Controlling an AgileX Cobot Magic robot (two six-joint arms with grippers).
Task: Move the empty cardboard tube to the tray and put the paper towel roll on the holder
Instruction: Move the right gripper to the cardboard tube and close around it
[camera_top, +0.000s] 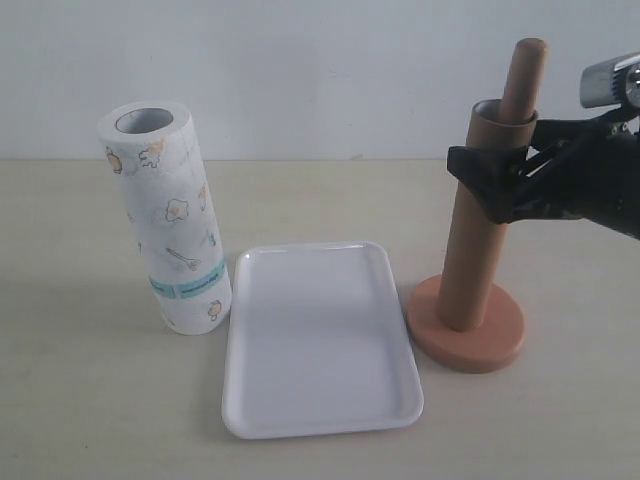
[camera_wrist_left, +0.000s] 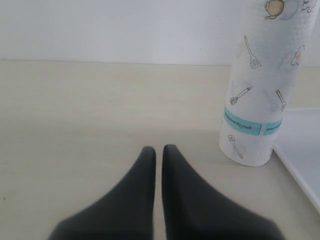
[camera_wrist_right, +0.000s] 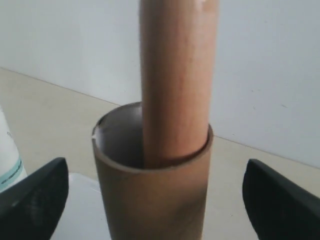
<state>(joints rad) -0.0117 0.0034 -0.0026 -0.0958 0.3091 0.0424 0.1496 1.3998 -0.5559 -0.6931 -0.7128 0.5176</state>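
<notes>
My right gripper's fingers are on both sides of the cardboard tube's upper end, beside the rod, so closing now would catch the cardboard tube.
The empty cardboard tube (camera_top: 478, 230) stands slipped over the holder's rod (camera_top: 524, 75), whose round base (camera_top: 490, 340) rests on the table to the right of the tray (camera_top: 315, 340). My right gripper (camera_top: 487, 180) is open around the tube's upper end. In the right wrist view its fingers (camera_wrist_right: 35, 200) flank the tube (camera_wrist_right: 150, 190) with a gap on each side, and the rod (camera_wrist_right: 177, 75) rises out of it. The paper towel roll (camera_top: 170, 220) stands upright left of the tray. My left gripper (camera_wrist_left: 159, 150) is shut and empty, low over the table a short way from the roll (camera_wrist_left: 265, 85).
The white tray's corner (camera_wrist_left: 300, 150) lies just past the roll in the left wrist view. A pale wall runs behind the beige table (camera_top: 80, 400). The left arm is out of the exterior view.
</notes>
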